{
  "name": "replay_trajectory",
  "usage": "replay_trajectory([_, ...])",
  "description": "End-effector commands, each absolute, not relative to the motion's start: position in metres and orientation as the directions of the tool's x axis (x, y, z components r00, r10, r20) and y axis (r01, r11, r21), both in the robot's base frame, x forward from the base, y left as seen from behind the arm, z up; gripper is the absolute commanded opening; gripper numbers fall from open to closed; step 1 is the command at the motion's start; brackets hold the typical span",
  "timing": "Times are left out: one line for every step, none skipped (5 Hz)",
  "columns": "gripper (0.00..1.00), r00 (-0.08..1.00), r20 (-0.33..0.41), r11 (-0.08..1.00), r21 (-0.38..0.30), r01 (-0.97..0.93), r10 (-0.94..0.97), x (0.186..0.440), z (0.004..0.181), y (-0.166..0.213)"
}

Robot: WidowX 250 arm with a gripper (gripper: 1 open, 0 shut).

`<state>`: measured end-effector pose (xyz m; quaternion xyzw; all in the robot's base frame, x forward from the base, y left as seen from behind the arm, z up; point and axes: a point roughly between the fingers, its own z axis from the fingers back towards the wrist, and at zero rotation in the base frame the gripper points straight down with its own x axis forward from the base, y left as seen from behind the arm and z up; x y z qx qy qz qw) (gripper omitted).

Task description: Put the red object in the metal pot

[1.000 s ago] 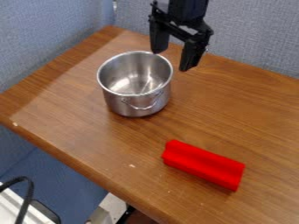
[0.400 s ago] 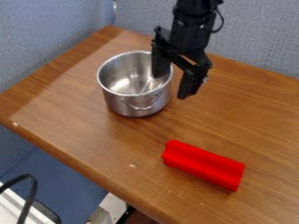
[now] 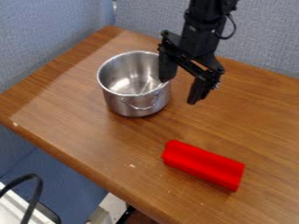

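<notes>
My gripper grabs the red object around its middle (image 3: 204, 164) next, since the object goes in the metal pot (image 3: 135, 82).
The red object (image 3: 204, 164) is a bright red rounded block lying flat on the wooden table (image 3: 70, 96), toward the front right. The metal pot (image 3: 135, 82) stands upright and empty at the left of middle, its small loop handle facing the front. My gripper (image 3: 183, 80) hangs from the black arm, pointing down, just right of the pot's rim and above the table. Its two black fingers stand apart with nothing between them. The red object lies well in front of the gripper, apart from it.
The table's front edge runs diagonally from left to lower right, close to the red object. A blue wall (image 3: 47, 31) stands behind the table's left side. Black cables (image 3: 17, 197) lie on the floor at lower left.
The gripper has come down and toward the front right, from behind the pot's far rim to beside its right rim. Its fingers stay apart. Pot and red object have not moved.
</notes>
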<state>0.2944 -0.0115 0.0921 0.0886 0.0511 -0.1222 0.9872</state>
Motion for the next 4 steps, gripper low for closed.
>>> replay_trajectory([1.0, 0.966, -0.051, 0.95, 0.175, 0.26, -0.255, 0.289, 0.113, -0.018])
replay_trajectory([1.0, 0.949, -0.05, 0.937, 0.15, 0.317, -0.313, 0.271, 0.105, -0.026])
replay_trajectory([1.0, 0.892, -0.064, 0.881, 0.141, 0.451, -0.447, 0.249, 0.094, -0.04])
replay_trajectory([1.0, 0.857, -0.039, 0.844, 0.157, 0.513, -0.514, 0.242, 0.079, -0.056])
